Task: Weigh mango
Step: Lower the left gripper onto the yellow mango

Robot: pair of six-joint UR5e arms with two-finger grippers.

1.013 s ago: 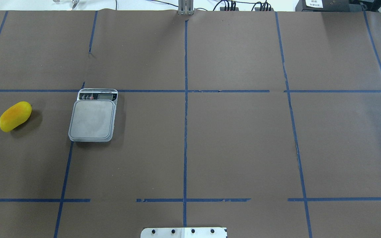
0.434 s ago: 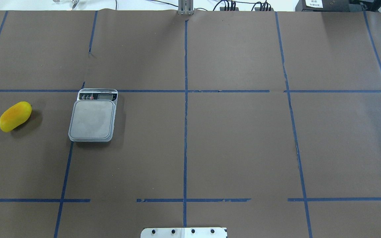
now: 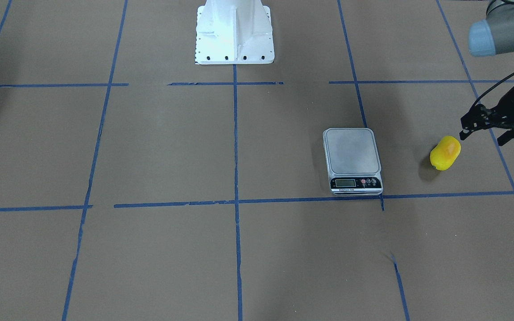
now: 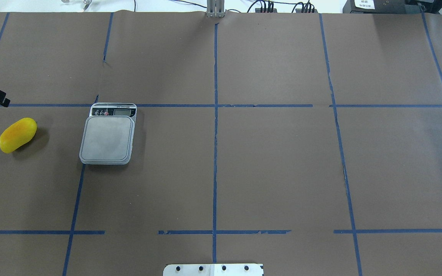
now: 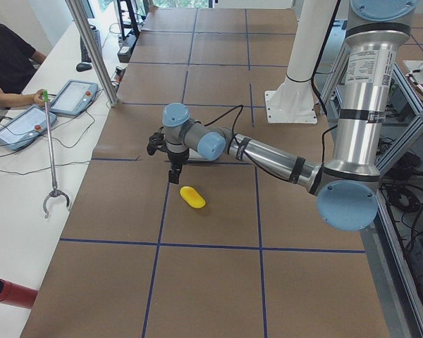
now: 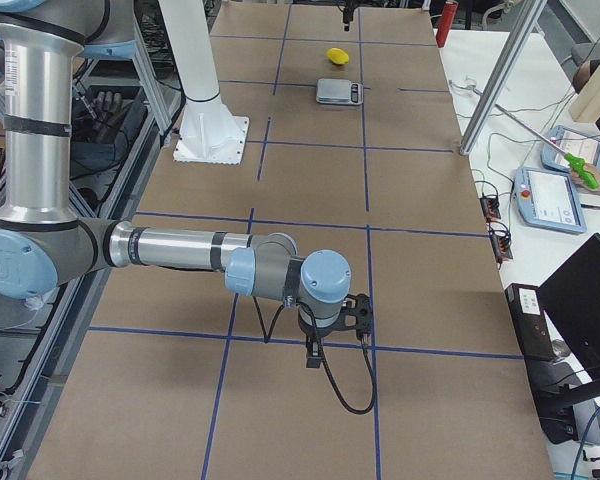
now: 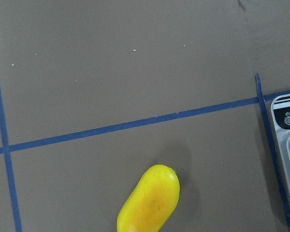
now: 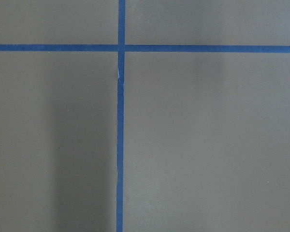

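I should weigh the mango on the silver scale (image 3: 352,152), so my left gripper should next grab the mango (image 3: 451,142) around its middle.
The mango (image 4: 17,135) is a glossy yellow oblong with an orange blush. It lies on the brown table left of the silver scale (image 4: 108,138), apart from it. It also shows in the front view (image 3: 445,153), the left side view (image 5: 192,197) and the left wrist view (image 7: 150,200). The scale's platform (image 3: 351,150) is bare. My left gripper (image 3: 482,137) is open and empty. It hovers just beyond the mango toward the table's left end, and one fingertip (image 4: 4,102) reaches into the overhead view. My right gripper (image 6: 338,335) hangs open over bare table far from both.
Blue tape lines grid the brown table cover. The white robot base (image 3: 234,31) stands at the near middle edge. In the left side view an operator's table holds tablets (image 5: 74,97), a grabber stick (image 5: 51,162) and a red cylinder (image 5: 10,293).
A fingertip and cable of my left gripper have come into the overhead view at its left edge, above the mango. The mango and scale have not moved.
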